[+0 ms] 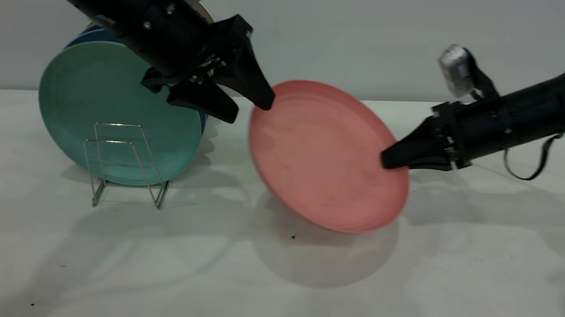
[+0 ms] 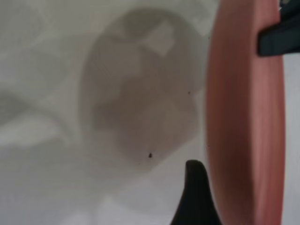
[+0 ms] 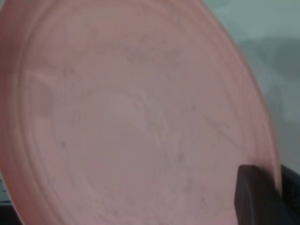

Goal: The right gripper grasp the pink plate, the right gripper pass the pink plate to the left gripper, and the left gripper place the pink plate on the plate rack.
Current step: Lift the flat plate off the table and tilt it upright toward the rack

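Note:
My left gripper grabs the pink plate's rim opposite my right gripper next, to leave the plate's bottom rim free for the rack.
The pink plate hangs tilted above the table, its hollow face toward the camera. My right gripper is shut on its right rim; in the right wrist view one finger lies on the plate's face and the other sits behind the rim. My left gripper is open at the plate's upper-left rim, its fingers spread apart. In the left wrist view one finger sits just beside the edge-on plate; the other finger is at the top right, by the plate's rim. The plate rack stands at the left.
A green plate stands upright in the rack's rear part, with a blue plate behind it. The rack's front loops hold nothing. The plate casts a round shadow on the white table.

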Controlling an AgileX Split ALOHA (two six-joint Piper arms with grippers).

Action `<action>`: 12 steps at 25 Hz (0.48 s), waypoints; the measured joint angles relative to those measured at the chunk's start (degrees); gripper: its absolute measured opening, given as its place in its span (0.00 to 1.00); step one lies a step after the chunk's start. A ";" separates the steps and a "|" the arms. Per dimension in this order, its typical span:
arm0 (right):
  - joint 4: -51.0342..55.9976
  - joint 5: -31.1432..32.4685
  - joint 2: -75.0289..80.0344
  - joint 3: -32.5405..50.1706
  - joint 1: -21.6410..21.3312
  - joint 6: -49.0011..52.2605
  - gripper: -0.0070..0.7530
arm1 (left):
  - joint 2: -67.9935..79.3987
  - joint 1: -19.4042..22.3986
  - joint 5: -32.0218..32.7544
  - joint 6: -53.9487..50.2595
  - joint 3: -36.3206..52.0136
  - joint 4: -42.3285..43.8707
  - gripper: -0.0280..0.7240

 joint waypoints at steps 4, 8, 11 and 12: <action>1.71 0.00 0.00 0.00 0.83 -0.17 0.03 | 0.42 -0.64 -0.86 0.00 0.00 0.05 0.80; 2.36 0.10 0.05 0.00 0.77 -0.17 0.03 | 0.49 -0.64 -1.19 -0.06 0.00 0.18 0.62; 2.36 0.10 -0.09 0.00 0.82 -0.17 0.03 | 0.49 -0.64 -1.19 -0.06 0.00 0.18 0.41; 2.27 0.03 -0.36 0.00 0.92 -0.17 0.03 | 0.49 -0.64 -1.19 -0.06 0.00 0.24 0.34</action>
